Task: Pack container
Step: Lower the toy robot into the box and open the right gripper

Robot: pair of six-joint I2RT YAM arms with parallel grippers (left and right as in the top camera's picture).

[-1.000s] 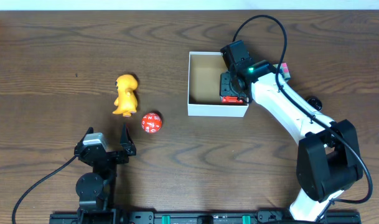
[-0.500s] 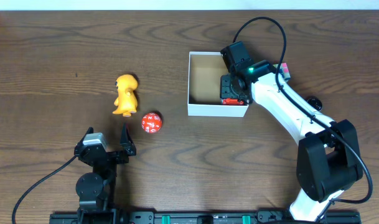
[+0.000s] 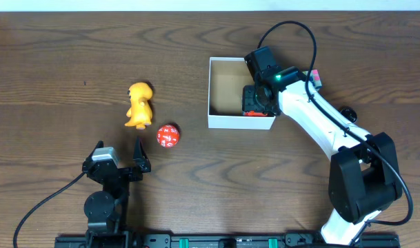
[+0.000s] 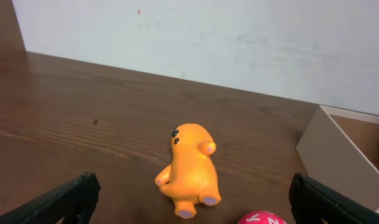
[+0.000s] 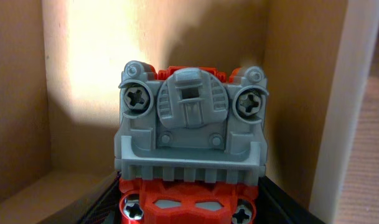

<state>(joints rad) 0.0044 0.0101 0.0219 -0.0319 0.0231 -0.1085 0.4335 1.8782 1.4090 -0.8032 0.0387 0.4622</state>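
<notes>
The red and grey toy (image 5: 192,124) is inside the container's corner, with the container's brown sides close around it, so it is time for my right gripper to release.
The container (image 3: 241,122), a shallow white-walled box with a brown inside, stands right of centre. My right gripper (image 3: 258,100) reaches down into its right front corner. It is shut on a red and grey toy (image 5: 192,124), its fingers (image 5: 189,208) pressing both sides, with the brown walls (image 5: 77,74) close around. My left gripper (image 3: 119,149) is open and empty near the front edge. In the left wrist view its fingers (image 4: 192,214) frame an orange figure (image 4: 190,168), and the container's corner (image 4: 338,149) shows at right.
The orange figure (image 3: 138,103) lies left of centre, with a red ball with white letters (image 3: 168,136) just in front of it, also in the left wrist view (image 4: 261,219). A small pink item (image 3: 314,77) and a black knob (image 3: 347,111) lie beside the right arm.
A little less of the red toy shows under my right gripper in the container. The left arm, orange figure and ball have not moved.
</notes>
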